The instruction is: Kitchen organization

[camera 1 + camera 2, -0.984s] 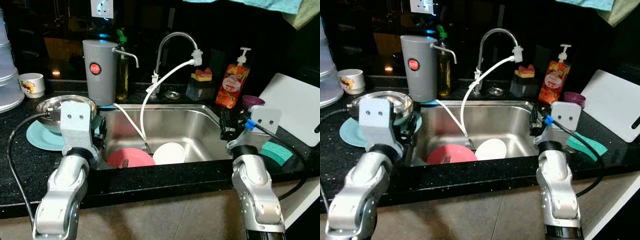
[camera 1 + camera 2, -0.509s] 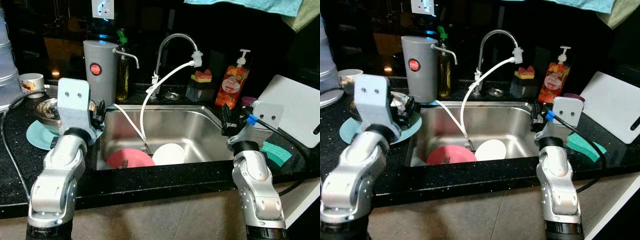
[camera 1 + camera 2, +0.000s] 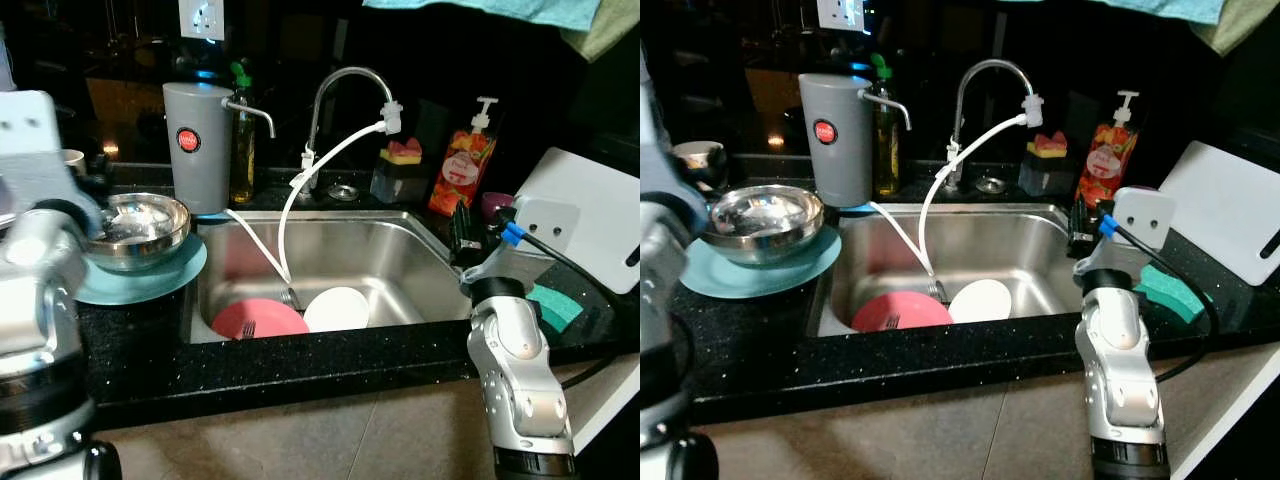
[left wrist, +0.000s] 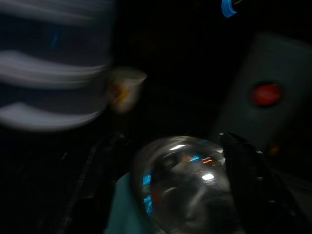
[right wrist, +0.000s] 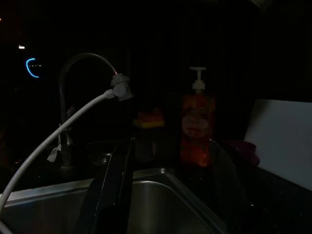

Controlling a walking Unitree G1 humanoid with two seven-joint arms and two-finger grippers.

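Observation:
The steel bowl is wider than my open fingers, so I should grab it next with my left gripper by its thin rim [image 3: 110, 243] [image 4: 136, 168], with one finger inside the bowl.
A steel bowl [image 3: 135, 225] sits on a teal plate [image 3: 150, 282] on the black counter left of the sink [image 3: 400, 262]. In the sink lie a pink plate [image 3: 258, 318] with a fork on it and a white plate [image 3: 337, 307]. My left arm is raised at the far left. In its blurred wrist view the left gripper [image 4: 170, 180] is open, and the bowl [image 4: 187, 187] lies ahead between the spread fingers [image 4: 243, 170]. My right gripper [image 3: 463, 232] hovers at the sink's right rim, open [image 5: 168, 187] with nothing in it.
At the back stand a grey water dispenser [image 3: 198, 145], a dark bottle [image 3: 243, 150], a faucet [image 3: 345, 80] with a white hose, a sponge holder [image 3: 400, 170] and an orange soap pump [image 3: 463, 170]. A white cutting board [image 3: 590, 215], green sponge [image 3: 552, 306], purple cup [image 3: 495, 203] and mug [image 3: 695, 155] flank them.
My left arm has lifted from the sink's left rim and swung left, uncovering the bowl and plate. The right arm has shifted only slightly.

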